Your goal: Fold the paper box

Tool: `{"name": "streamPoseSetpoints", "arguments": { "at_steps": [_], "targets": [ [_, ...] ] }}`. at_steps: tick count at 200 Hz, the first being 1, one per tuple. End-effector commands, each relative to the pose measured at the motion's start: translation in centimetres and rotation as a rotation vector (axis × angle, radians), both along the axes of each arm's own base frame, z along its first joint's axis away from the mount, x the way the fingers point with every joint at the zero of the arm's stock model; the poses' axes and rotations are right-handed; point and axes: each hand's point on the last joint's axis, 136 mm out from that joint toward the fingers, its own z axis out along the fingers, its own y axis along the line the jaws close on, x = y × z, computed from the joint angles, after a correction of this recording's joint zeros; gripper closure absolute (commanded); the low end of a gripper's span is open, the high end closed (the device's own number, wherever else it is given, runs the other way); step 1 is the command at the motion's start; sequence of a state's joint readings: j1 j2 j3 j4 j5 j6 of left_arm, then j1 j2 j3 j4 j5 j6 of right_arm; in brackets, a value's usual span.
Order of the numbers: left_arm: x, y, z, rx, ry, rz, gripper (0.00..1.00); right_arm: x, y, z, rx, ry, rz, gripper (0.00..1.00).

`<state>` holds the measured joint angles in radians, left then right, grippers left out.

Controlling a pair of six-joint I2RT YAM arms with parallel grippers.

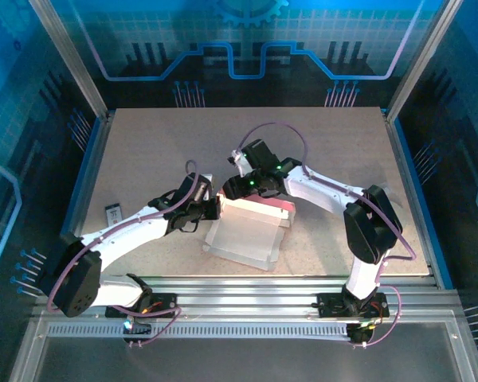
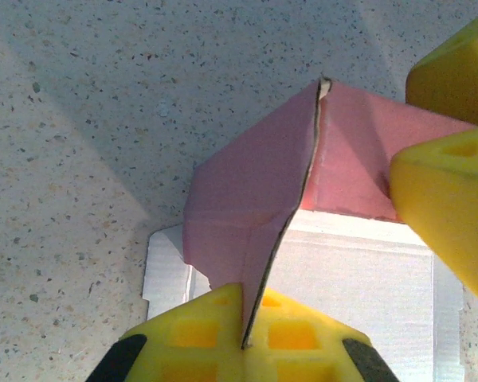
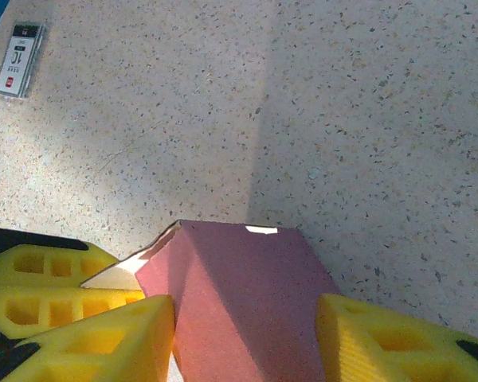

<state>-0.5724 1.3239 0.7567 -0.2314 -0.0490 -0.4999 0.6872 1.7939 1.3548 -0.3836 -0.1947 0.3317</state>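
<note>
The pink flap [image 2: 247, 207] stands raised and meets the pink side at the corner of the paper box, so it is now time for my left gripper to release the flap.
The paper box [image 1: 245, 235] lies in the middle of the table, pale inner face up, with a pink wall [image 1: 264, 208] raised at its far side. My left gripper [image 1: 213, 208] is shut on the thin edge of a raised pink flap [image 2: 247, 207], which runs up between its yellow fingers [image 2: 215, 334]. My right gripper [image 1: 237, 188] stands open at the box's far left corner. Its yellow fingers [image 3: 115, 338] straddle the pink corner panel [image 3: 247, 310]. The left finger touches the panel, and the right one sits at its edge.
A small black-and-white packet [image 1: 113, 213] lies on the speckled table at the left, also in the right wrist view [image 3: 20, 60]. Metal rails [image 1: 247, 290] run along the near edge. Blue enclosure walls ring the table.
</note>
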Motion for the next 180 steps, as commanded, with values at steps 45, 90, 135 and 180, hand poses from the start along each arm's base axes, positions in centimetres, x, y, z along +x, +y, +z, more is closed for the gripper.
{"name": "streamPoseSetpoints", "arguments": {
  "at_steps": [45,90,135,180],
  "targets": [
    [-4.1,1.7,-2.5,0.078,0.198,-0.015,0.85,-0.8,-0.1,-0.7,-0.019,0.003,0.031,0.52],
    [-3.5,2.2,-0.8,0.052,0.173,-0.012,0.77,-0.9,-0.5,-0.9,-0.018,0.008,0.027,0.53],
    [-3.2,4.2,0.9,-0.004,0.146,0.024,0.75,-1.0,-0.5,-0.8,-0.003,0.013,0.029,0.53],
    [-0.9,3.5,1.5,-0.083,0.038,-0.015,0.71,-1.0,-0.2,-0.6,0.03,0.034,0.037,0.53]
  ]
}}
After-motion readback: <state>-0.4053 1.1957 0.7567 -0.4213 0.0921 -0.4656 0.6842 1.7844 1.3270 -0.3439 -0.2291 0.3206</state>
